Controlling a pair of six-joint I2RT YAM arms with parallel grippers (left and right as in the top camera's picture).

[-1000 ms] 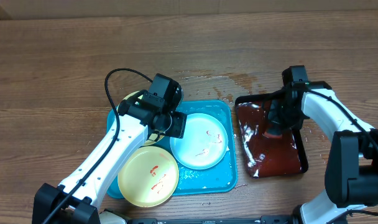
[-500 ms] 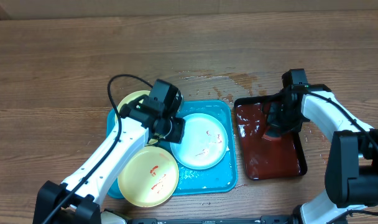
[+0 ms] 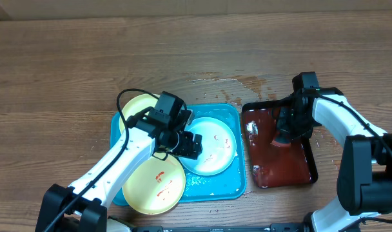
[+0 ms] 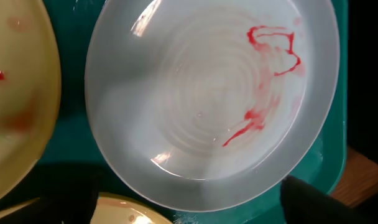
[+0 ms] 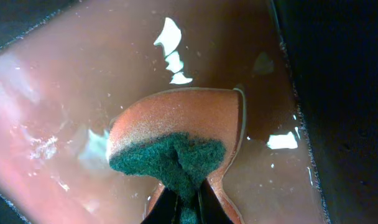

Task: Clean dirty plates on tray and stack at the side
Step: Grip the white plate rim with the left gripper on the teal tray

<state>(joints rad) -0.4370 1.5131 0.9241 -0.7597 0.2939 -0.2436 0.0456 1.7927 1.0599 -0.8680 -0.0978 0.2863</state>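
Note:
My left gripper grabs the white plate (image 4: 207, 93) by its rim beside the yellow plates next. This leaves the white plate's smeared side open for sponge cleaning.
On the turquoise tray (image 3: 229, 184) lie three plates. The mint-white plate (image 3: 214, 147) with red smears sits at the right, one yellow plate (image 3: 155, 185) at the front left, another yellow plate (image 3: 137, 105) at the back left. My left gripper (image 3: 189, 144) hangs open over the white plate's left rim. In the left wrist view the white plate (image 4: 207, 93) fills the frame, and the gripper (image 4: 189, 208) spans its near edge with nothing held. My right gripper (image 3: 284, 134) is shut on an orange and green sponge (image 5: 176, 130), pressed into the dark red-brown tray (image 3: 293, 169).
The red-brown tray holds shiny liquid (image 5: 64, 143) and stands just right of the turquoise tray. Water drops (image 3: 229, 84) wet the wooden table behind both trays. The left arm's black cable (image 3: 128, 96) loops over the back yellow plate.
My left gripper has opened wide and slid to the front and slightly right, above the white plate's rim. The right gripper has stayed shut on the sponge in the red-brown tray.

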